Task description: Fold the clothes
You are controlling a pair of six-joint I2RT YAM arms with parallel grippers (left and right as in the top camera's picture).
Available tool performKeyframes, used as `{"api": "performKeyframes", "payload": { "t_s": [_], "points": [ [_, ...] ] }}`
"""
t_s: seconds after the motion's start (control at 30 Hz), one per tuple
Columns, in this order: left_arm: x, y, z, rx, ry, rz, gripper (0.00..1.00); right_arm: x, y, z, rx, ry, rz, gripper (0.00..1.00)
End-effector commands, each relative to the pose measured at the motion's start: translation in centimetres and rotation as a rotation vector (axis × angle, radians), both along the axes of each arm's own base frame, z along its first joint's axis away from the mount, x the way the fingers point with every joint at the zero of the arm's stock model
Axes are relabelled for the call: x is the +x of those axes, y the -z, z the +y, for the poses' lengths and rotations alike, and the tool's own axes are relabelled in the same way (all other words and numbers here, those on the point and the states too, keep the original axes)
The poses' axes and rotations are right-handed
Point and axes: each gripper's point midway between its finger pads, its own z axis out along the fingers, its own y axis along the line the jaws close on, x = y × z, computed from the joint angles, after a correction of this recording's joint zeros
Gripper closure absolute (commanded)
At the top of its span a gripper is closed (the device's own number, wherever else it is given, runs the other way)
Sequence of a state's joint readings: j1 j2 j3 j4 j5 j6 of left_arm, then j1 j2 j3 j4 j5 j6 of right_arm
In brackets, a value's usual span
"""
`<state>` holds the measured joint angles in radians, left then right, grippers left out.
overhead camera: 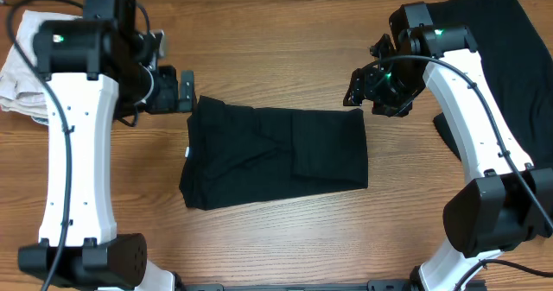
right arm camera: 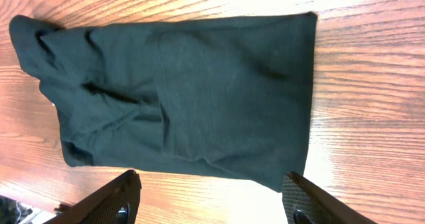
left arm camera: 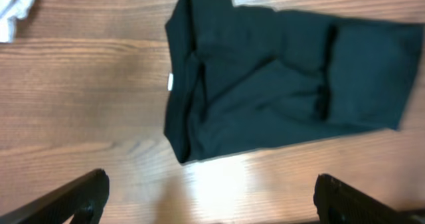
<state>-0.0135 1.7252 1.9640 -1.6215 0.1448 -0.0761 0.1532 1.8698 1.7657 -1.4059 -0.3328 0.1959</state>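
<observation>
My left gripper needs to grab the black T-shirt (overhead camera: pixel 276 157) by its neck-tag edge next. Then it can fold that edge over onto the T-shirt's opposite edge.
A black T-shirt (overhead camera: pixel 276 157) lies folded into a rough rectangle in the middle of the wooden table, its small white neck tag (overhead camera: pixel 189 151) at the left edge. My left gripper (overhead camera: pixel 190 91) hovers just beyond the shirt's upper left corner, open and empty. In the left wrist view the shirt (left arm camera: pixel 285 84) and tag (left arm camera: pixel 170 82) lie ahead of the left gripper (left arm camera: pixel 212 204). My right gripper (overhead camera: pixel 355 89) hangs over the upper right corner, open, holding nothing. The right wrist view has the shirt (right arm camera: pixel 186 98) just past the right gripper (right arm camera: pixel 212 201), over bare wood.
More black clothes (overhead camera: pixel 510 58) lie heaped at the far right, under and behind the right arm. A pale crumpled cloth (overhead camera: pixel 22 62) sits at the far left edge, also seen as a white cloth (left arm camera: pixel 16 8) in the left wrist view.
</observation>
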Motion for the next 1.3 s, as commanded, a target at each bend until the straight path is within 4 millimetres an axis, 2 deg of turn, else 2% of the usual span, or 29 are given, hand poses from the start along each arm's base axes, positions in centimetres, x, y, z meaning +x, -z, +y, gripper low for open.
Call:
{"api": "performKeyframes", "payload": {
  "t_s": [0.0,0.13,0.27,0.4,0.63,0.8,1.03,1.17,1.27],
  "points": [
    [0.2,6.2,0.3,0.04,0.036,0.123,0.0,0.4,-0.8,0.2,0.001,-0.018,-0.038,0.28],
    [0.8,11.1,-0.8,-0.008,0.118,0.117,0.0,0.4,-0.8,0.2,-0.001,-0.038,-0.046,0.28],
    [1.1,15.1,-1.7,-0.042,0.191,0.083,0.0,0.5,-0.7,-0.1,-0.016,-0.039,-0.049,0.27],
    [0.6,17.9,-1.4,-0.027,0.207,0.081,0.0,0.4,-0.7,-0.1,-0.017,-0.039,-0.045,0.27],
    [-0.6,21.5,-0.8,0.005,0.196,0.093,0.0,0.2,-0.2,-0.1,-0.018,-0.039,-0.036,0.27],
    [-0.7,23.2,0.2,0.056,0.156,0.082,0.0,0.1,0.6,-0.2,-0.023,-0.039,-0.028,0.26],
    [0.1,24.2,0.4,0.072,0.133,0.026,0.0,-0.1,1.4,-0.3,-0.028,-0.038,-0.015,0.24],
    [0.5,24.8,0.2,0.061,0.134,-0.008,0.05,0.1,1.4,-0.3,-0.027,-0.038,-0.022,0.23],
    [0.1,25.4,0.2,0.063,0.135,-0.004,0.09,0.1,1.4,-0.2,-0.027,-0.038,-0.024,0.23]
  ]
}}
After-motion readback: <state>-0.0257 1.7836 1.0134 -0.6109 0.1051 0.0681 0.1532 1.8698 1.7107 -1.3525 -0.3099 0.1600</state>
